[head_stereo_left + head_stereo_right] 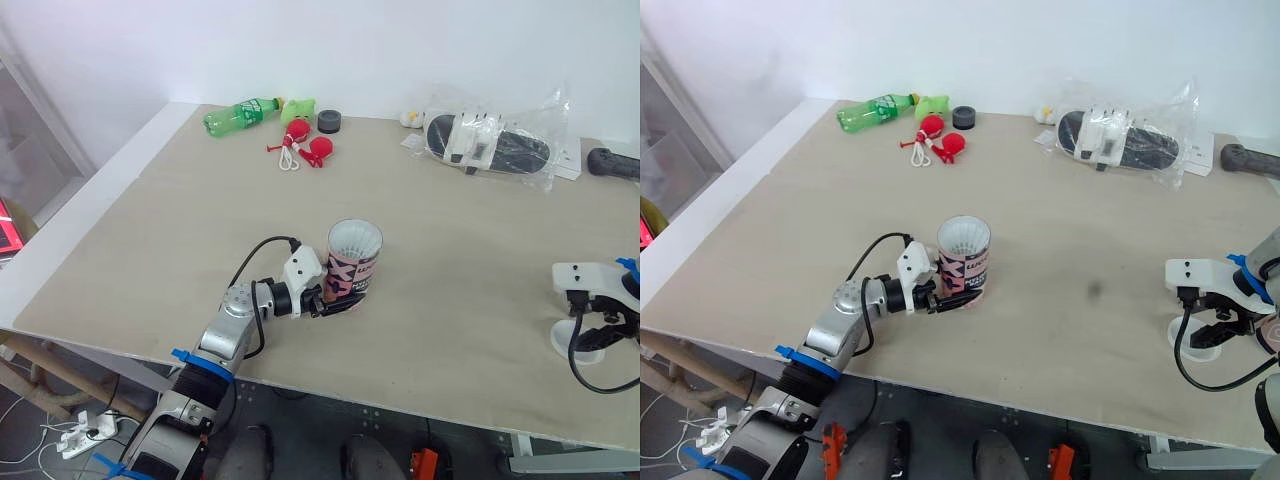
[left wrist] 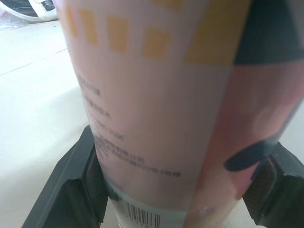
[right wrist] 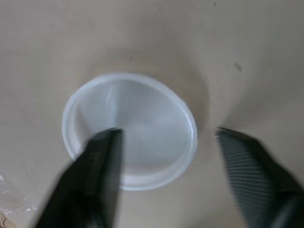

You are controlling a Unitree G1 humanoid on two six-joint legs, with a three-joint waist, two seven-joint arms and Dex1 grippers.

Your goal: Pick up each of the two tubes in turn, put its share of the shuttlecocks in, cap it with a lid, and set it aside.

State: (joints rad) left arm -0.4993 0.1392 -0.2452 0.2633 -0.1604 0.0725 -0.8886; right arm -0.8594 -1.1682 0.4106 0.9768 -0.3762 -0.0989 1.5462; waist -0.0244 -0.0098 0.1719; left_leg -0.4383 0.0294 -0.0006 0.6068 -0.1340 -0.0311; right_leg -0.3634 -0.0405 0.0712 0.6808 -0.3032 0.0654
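I need to cap the pink and black tube, so next I should take hold of the white lid by its rim [image 3: 194, 133] with my right gripper.
A pink and black tube [image 1: 352, 265] stands upright on the table near its front edge, its open top showing white inside. My left gripper [image 1: 335, 297] is shut on the tube's lower part; in the left wrist view the tube [image 2: 156, 104] sits between the black fingers [image 2: 71, 190]. At the front right, a white round lid [image 3: 130, 130] lies flat on the table. My right gripper [image 3: 166, 135] hangs open just above it, one finger over the lid and the other outside its rim. From the head camera the lid [image 1: 570, 340] sits below the right gripper [image 1: 595, 330].
Along the far edge lie a green bottle [image 1: 240, 113], red toys [image 1: 305, 145], a black roll [image 1: 331, 122], a clear plastic bag with black and white items [image 1: 495, 140] and a black handle [image 1: 612, 163]. The beige table [image 1: 180, 220] is bare between them and the grippers.
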